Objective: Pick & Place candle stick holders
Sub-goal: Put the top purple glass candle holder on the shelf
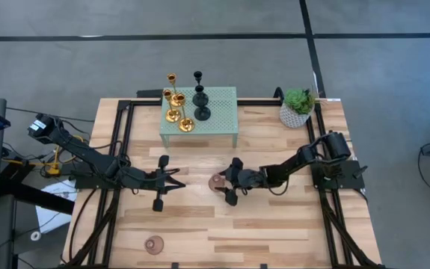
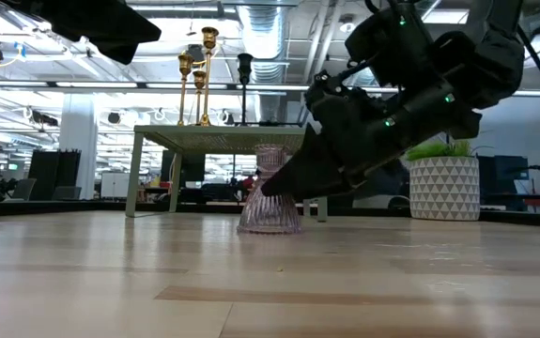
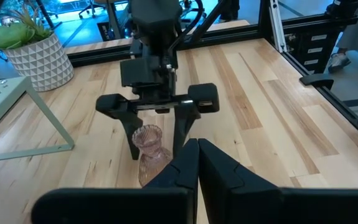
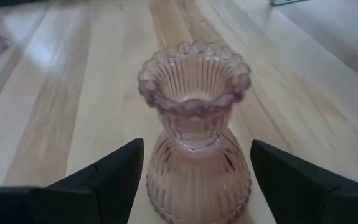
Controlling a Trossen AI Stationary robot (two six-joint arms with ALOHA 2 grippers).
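I need to take hold of the pink glass holder by its narrow waist [image 4: 193,138] with my right gripper next. Then I can move the holder onto the green table.
A translucent pink ribbed glass holder [image 1: 217,181] stands upright on its base at the table's middle; it also shows in the low view [image 2: 270,192]. My right gripper [image 1: 229,181] is open and comes in low and slanting downward from the table's right. Its two fingers [image 4: 107,177] stand on either side of the holder's lower body [image 4: 194,124], and I see no touch. My left gripper [image 1: 179,181] is shut and empty, hovering just left of the holder and pointing at it [image 3: 197,152]. Gold holders [image 1: 174,112] and black holders [image 1: 200,101] stand on a small green table [image 1: 222,112].
A second pink glass holder [image 1: 153,243] sits near the front left of the table. A potted green plant in a white pot [image 1: 297,108] stands at the back right. Black frame rails [image 1: 117,149] run along both sides of the table.
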